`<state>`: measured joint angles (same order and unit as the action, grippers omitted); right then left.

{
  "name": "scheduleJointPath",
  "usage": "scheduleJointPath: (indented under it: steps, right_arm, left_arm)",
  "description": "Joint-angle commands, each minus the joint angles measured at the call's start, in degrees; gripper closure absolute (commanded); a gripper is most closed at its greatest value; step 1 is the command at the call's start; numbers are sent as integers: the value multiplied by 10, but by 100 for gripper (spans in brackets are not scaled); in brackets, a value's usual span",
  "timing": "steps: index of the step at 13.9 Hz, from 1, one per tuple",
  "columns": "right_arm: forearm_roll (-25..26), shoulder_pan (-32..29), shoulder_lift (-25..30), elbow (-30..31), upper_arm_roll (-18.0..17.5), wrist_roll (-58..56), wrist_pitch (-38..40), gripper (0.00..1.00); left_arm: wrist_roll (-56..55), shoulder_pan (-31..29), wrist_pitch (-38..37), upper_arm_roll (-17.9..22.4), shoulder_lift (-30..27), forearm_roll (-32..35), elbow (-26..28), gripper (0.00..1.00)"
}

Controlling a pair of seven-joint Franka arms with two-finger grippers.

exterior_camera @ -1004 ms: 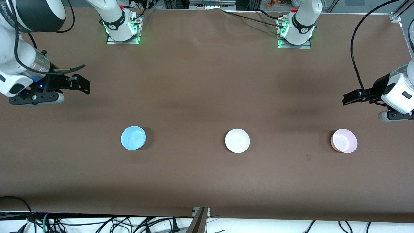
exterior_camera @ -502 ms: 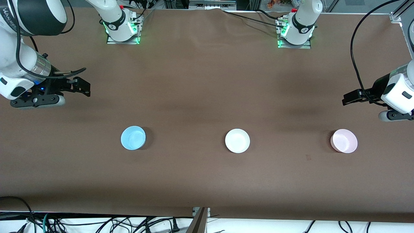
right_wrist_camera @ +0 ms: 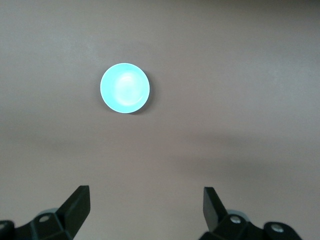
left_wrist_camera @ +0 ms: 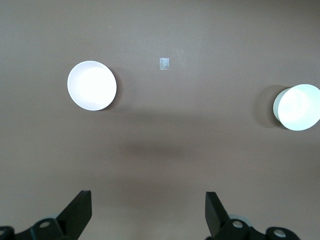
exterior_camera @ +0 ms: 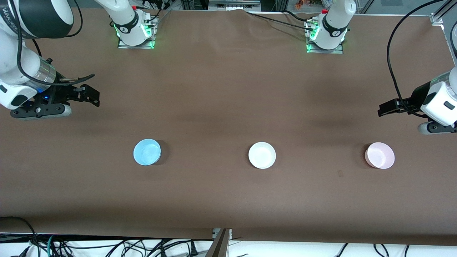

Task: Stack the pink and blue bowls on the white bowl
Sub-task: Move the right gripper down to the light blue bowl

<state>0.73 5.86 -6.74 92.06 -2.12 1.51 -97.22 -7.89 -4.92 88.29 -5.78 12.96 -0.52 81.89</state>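
My right gripper takes hold of the blue bowl by its rim [exterior_camera: 146,151] next, to stack the blue bowl on the white bowl [exterior_camera: 262,155].
Three bowls stand in a row on the brown table. The blue bowl [exterior_camera: 147,152] is toward the right arm's end, the white bowl [exterior_camera: 262,155] is in the middle, and the pink bowl [exterior_camera: 380,155] is toward the left arm's end. My right gripper [exterior_camera: 93,96] is open and empty, up over bare table, apart from the blue bowl [right_wrist_camera: 125,88]. My left gripper [exterior_camera: 382,109] is open and empty over bare table, near the pink bowl. The left wrist view shows the pink bowl [left_wrist_camera: 92,85], washed out pale, and the white bowl [left_wrist_camera: 298,107]. Its open gripper [left_wrist_camera: 147,202] holds nothing, and neither does the right one [right_wrist_camera: 145,200].
A small tape mark [exterior_camera: 340,174] lies on the table between the white and pink bowls, nearer to the front camera; it also shows in the left wrist view [left_wrist_camera: 164,63]. The arm bases [exterior_camera: 135,34] [exterior_camera: 325,37] stand at the table's top edge. Cables hang below the front edge.
My right arm has moved slightly toward the front edge. The left arm and the three bowls have not moved.
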Motion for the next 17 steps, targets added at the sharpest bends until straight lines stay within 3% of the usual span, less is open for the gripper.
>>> scheduleJointPath:
  steps: [1, 7, 10, 13, 15, 17]
  right_arm:
    - [5, -1, -27, -3, -4, -3, -2, 0]
    - [-4, 18, -190, 9, -8, 1, -160, 0]
    - [-4, 19, -233, 62, -8, 6, -301, 0]
    - [-4, 12, -270, 63, -7, -4, -342, 2]
    - [-4, 13, -284, 63, -7, -2, -348, 14]
    - [-4, 12, -289, 64, -7, 2, -347, 37]
  left_arm:
    - [0, -1, -5, 2, 15, 7, -24, 0]
    - [2, -2, -5, 2, 22, 5, -31, 0]
    - [2, -4, -6, 4, 22, 4, -31, 0]
    - [4, -12, -5, 5, 16, 0, -21, 0]
    - [4, -15, -3, 8, 14, -4, -12, 0]
    - [6, -14, -2, 26, 14, -4, -9, 0]
